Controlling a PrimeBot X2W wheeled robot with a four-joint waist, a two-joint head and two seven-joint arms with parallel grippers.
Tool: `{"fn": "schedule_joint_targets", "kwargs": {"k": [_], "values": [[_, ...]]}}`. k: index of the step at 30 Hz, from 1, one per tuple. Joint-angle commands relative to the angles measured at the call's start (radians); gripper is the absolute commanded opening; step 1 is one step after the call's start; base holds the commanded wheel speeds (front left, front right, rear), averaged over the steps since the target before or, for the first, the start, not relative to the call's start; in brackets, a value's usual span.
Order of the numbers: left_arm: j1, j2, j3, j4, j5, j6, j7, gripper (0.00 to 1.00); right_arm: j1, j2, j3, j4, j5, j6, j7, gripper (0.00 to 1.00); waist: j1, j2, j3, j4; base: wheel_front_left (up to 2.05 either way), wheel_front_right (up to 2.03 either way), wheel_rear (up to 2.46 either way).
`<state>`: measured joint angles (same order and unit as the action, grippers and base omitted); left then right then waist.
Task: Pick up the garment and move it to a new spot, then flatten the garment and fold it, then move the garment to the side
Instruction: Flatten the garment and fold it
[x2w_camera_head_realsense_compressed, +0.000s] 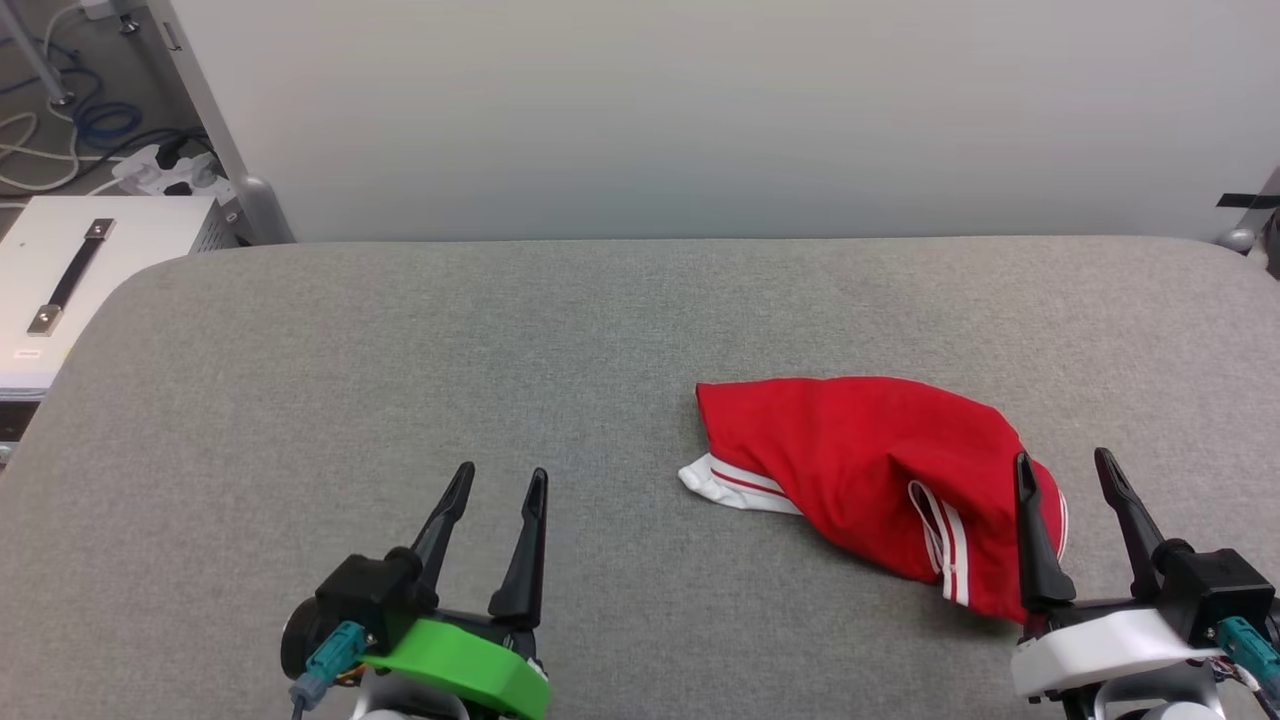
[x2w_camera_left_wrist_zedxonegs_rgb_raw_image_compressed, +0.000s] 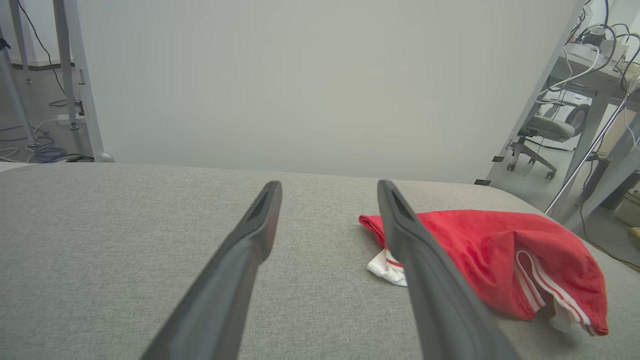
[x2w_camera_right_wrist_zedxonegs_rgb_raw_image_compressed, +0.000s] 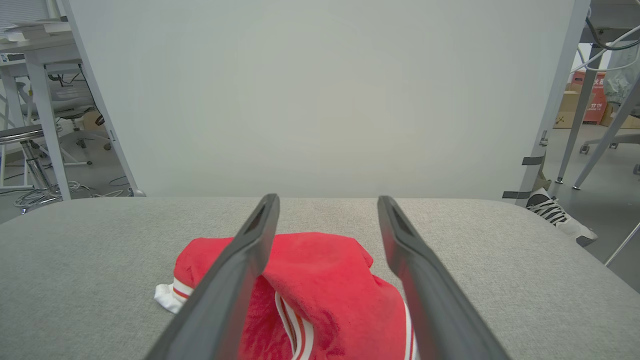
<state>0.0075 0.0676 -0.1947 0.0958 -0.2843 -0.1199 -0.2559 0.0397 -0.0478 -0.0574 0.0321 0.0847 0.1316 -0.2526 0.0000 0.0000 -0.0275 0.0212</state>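
Note:
The garment lies crumpled and only its white sleeve edge pokes out. My left gripper should grab the garment's white sleeve edge (x2w_camera_head_realsense_compressed: 698, 476) next.
The garment (x2w_camera_head_realsense_compressed: 860, 470) lies crumpled in a red heap on the right half of the grey table (x2w_camera_head_realsense_compressed: 400, 380), a white sleeve with red stripes poking out at its left; its print is hidden. The garment (x2w_camera_left_wrist_zedxonegs_rgb_raw_image_compressed: 480, 255) also appears right of the left fingers, and the garment (x2w_camera_right_wrist_zedxonegs_rgb_raw_image_compressed: 325, 285) lies under and ahead of the right fingers. My left gripper (x2w_camera_head_realsense_compressed: 502, 480) stands open over bare cloth at the lower left, well clear of the shirt. My right gripper (x2w_camera_head_realsense_compressed: 1062, 466) is open at the lower right, its left finger over the heap's near right edge, holding nothing.
A pale backdrop panel (x2w_camera_head_realsense_compressed: 700, 110) stands along the table's far edge. A white box with a black handle (x2w_camera_head_realsense_compressed: 70, 275) sits beyond the table's left corner, cables (x2w_camera_head_realsense_compressed: 60, 130) on the floor behind it. An office chair (x2w_camera_left_wrist_zedxonegs_rgb_raw_image_compressed: 545, 130) stands off to the right.

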Motion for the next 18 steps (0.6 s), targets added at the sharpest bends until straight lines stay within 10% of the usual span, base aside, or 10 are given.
{"fn": "schedule_joint_targets", "kwargs": {"k": [1,7,18], "values": [[-0.008,-0.003,-0.005,0.009,-0.006,-0.007,-0.006,1.00,0.003,-0.002,0.002,-0.006,0.006,-0.001,-0.009,1.00,0.0000,0.0000,0.009,-0.009,0.00,0.00,0.00],[-0.081,0.018,-0.092,0.076,-0.049,-0.010,0.061,1.00,-0.004,-0.002,0.000,-0.014,0.002,-0.001,-0.009,1.00,0.0000,0.0000,0.048,-0.026,0.00,0.00,0.00],[-0.376,0.118,-0.307,0.078,-0.222,-0.011,0.654,1.00,-0.051,-0.002,0.023,-0.039,-0.022,-0.001,-0.009,1.00,0.0000,0.0000,0.187,-0.065,0.00,0.00,0.00]]}}
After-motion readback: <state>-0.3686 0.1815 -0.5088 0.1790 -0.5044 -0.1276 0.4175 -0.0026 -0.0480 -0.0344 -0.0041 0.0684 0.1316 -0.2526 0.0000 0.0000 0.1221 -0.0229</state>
